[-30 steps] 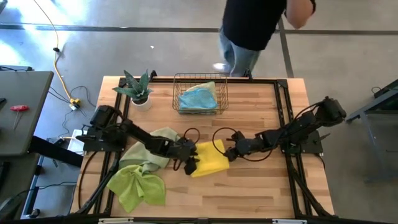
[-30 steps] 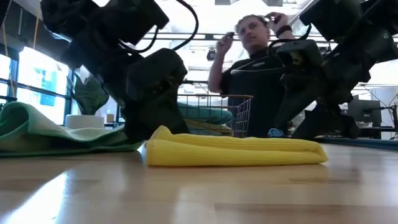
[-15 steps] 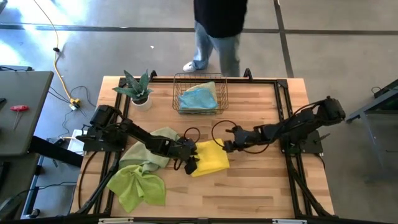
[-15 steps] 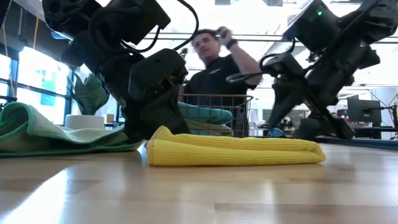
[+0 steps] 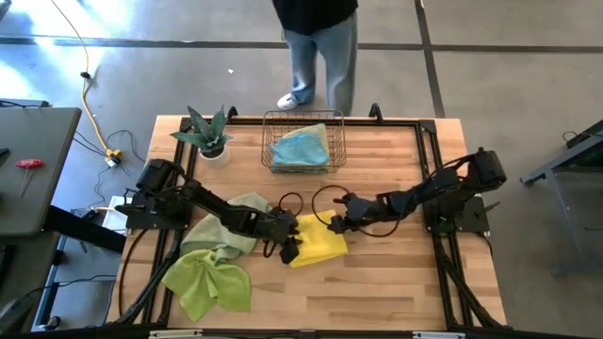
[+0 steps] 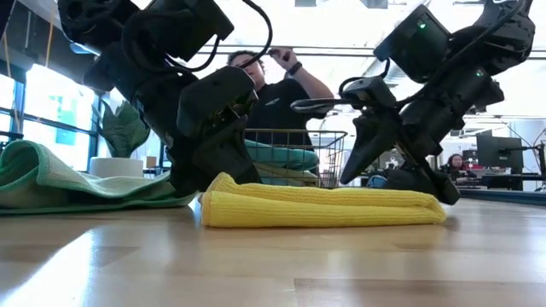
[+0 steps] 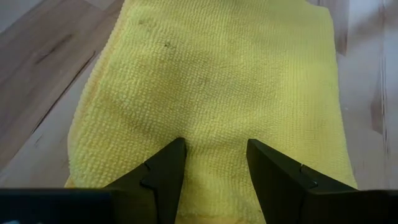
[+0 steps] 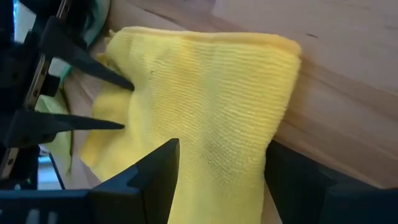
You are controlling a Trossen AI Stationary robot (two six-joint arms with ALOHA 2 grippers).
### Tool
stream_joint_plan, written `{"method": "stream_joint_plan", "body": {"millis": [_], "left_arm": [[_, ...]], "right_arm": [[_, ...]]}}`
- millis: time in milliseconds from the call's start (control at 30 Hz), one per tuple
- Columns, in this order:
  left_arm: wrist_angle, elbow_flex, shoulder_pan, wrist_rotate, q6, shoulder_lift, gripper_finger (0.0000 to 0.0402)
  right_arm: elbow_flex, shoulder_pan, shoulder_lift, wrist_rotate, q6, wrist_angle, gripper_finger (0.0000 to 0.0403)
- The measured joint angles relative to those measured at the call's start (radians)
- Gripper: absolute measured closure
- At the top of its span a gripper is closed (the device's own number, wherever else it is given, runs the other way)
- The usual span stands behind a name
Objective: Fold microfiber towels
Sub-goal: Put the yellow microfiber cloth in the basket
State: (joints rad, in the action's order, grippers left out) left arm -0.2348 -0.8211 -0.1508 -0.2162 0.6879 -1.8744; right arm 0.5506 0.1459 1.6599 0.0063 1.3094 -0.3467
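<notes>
I should close my right gripper on the yellow towel now: its fingers are on both sides of the towel's side edge (image 8: 271,121), one over cloth (image 8: 205,99) and one down at wood.
The folded yellow towel (image 5: 318,243) lies flat on the table's middle. My left gripper (image 5: 288,247) is open at the towel's left end, with its fingers spread over the cloth (image 7: 217,74). My right gripper (image 5: 337,219) is open at the towel's far right corner, and the yellow cloth (image 8: 205,99) shows between its fingers. A sage green towel (image 5: 240,215) lies crumpled under the left arm. A lime green towel (image 5: 207,282) is spread near the table's front left. A light blue towel (image 5: 301,148) sits in the wire basket (image 5: 303,118). My left gripper's two open fingertips (image 7: 177,152) rest on the yellow towel's top face near its left end (image 7: 214,134). They slant down onto it from the table's left. The towel lies flat on the table. Whether my right gripper touches the towel I cannot tell.
A potted plant (image 5: 207,132) stands at the far left corner, beside the basket. A person (image 5: 316,47) stands just beyond the table's far edge. Bare wood shows along the near edge and at the right.
My right gripper has moved toward the table's left and down, coming to the yellow towel's far right corner. The towel and my left gripper have kept still. The person behind the table has stepped toward the left.
</notes>
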Motion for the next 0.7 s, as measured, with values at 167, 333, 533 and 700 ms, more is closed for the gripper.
{"method": "stream_joint_plan", "body": {"millis": [167, 333, 533, 700], "left_arm": [[-0.001, 0.000, 0.003, 0.003, 0.000, 0.001, 0.0236], [-0.001, 0.000, 0.003, 0.004, 0.000, 0.001, 0.0236], [-0.016, 0.001, 0.010, 0.055, 0.075, 0.008, 0.0236], [-0.051, 0.003, 0.020, 0.115, 0.124, 0.086, 0.0236]], "right_arm": [[0.012, 0.000, 0.004, 0.000, -0.008, 0.015, 0.0221], [0.012, 0.000, 0.006, 0.008, -0.008, 0.031, 0.0321], [0.011, 0.001, 0.008, 0.010, 0.008, 0.036, 0.0388], [0.014, 0.006, -0.020, -0.009, -0.023, 0.041, 0.0399]]}}
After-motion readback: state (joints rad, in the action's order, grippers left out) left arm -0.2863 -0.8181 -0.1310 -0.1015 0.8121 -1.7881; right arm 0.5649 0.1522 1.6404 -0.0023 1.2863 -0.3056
